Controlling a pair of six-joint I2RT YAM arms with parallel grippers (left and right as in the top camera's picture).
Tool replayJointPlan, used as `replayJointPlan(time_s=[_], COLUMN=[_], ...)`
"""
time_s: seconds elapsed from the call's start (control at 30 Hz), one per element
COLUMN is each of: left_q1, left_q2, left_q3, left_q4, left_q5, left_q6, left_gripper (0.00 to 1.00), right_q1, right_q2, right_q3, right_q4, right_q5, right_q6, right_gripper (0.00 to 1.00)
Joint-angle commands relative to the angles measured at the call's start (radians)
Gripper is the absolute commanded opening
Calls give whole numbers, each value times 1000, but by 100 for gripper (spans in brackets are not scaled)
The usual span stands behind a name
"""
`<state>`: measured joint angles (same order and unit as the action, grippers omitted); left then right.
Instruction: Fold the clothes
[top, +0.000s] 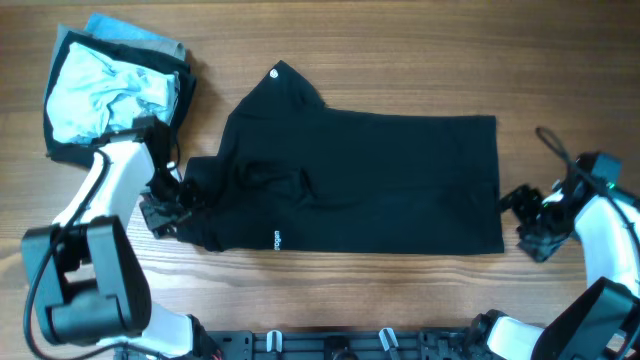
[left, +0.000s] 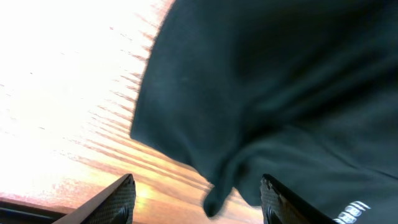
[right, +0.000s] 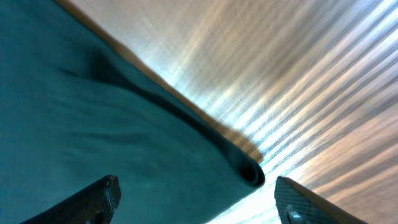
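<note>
The black T-shirt should be folded toward its front edge (top: 345, 250), so my left gripper should next grab the T-shirt's back edge near its protruding corner (top: 292, 80).
The black T-shirt (top: 370, 180) lies folded into a broad band across the middle of the table, with a small white logo (top: 277, 240) near its front edge. My left gripper (top: 172, 210) sits at the shirt's bunched left end and is open. In the left wrist view a loose corner of the shirt (left: 249, 93) hangs between the spread fingers (left: 121, 199) of the left gripper (left: 198, 183). My right gripper (top: 522, 215) is open just off the shirt's right edge. In the right wrist view the shirt's folded edge (right: 124, 124) lies between that gripper's (right: 197, 186) fingers, ungripped.
A pile of folded garments (top: 110, 90), pale blue on top with black and grey-blue beneath, sits at the back left, close behind my left arm. A black cable (top: 555, 150) curves over the wood by my right arm. Bare wooden table (top: 400, 60) surrounds the shirt.
</note>
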<state>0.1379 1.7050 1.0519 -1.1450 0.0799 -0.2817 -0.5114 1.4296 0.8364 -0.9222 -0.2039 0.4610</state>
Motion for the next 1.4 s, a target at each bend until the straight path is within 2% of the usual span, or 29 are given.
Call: replayJointPlan(time_s=[0.0,0.07,0.13,0.17,0.23,0.33,0.43,0.5,0.6,0.7,0.83,1.03,1.27,1.37], left_q1=[2,0,-10,-17,-46,-103,-157,-193,-229,-253,-271,-278,-281,-283], left_q2=[-66,-76,-79,-79,-79,-63,-15,43,136,235,333,452,528,544], left_q3=[106,158,210,230,252,252,252,252,253,254,254,254,254,254], left_q4=[-11,-6,32,68,196,390,510,594,720,867,1046,1263,1323,1321], left_q5=[110,132,182,208,246,222,124,117,121,145,154,154,154,155], left_q6=[72,79,116,124,167,247,292,328,331,330,327,327,328,327], left_gripper=[63,61,53,48,45,51,61,64,70,79,80,77,74,70], right_q1=[1,1,1,2,2,2,5,9,18,32,60,101,126,126], right_q2=[-5,-6,-7,-7,-7,-7,-7,-7,-7,-7,-7,-6,-6,-6], right_q3=[180,249,316,343,379,383,383,383,383,383,383,383,382,381], right_q4=[-51,-71,-77,-75,-65,-41,-40,-44,-59,-67,-65,-74,-73,-74], right_q5=[32,-17,-114,-163,-271,-372,-410,-422,-422,-421,-405,-325,-307,-307], right_q6=[5,-29,-91,-122,-148,-150,-178,-216,-249,-261,-259,-259,-251,-251], right_gripper=[86,84,81,80,77,75,75,75,75,75,75,75,76,76])
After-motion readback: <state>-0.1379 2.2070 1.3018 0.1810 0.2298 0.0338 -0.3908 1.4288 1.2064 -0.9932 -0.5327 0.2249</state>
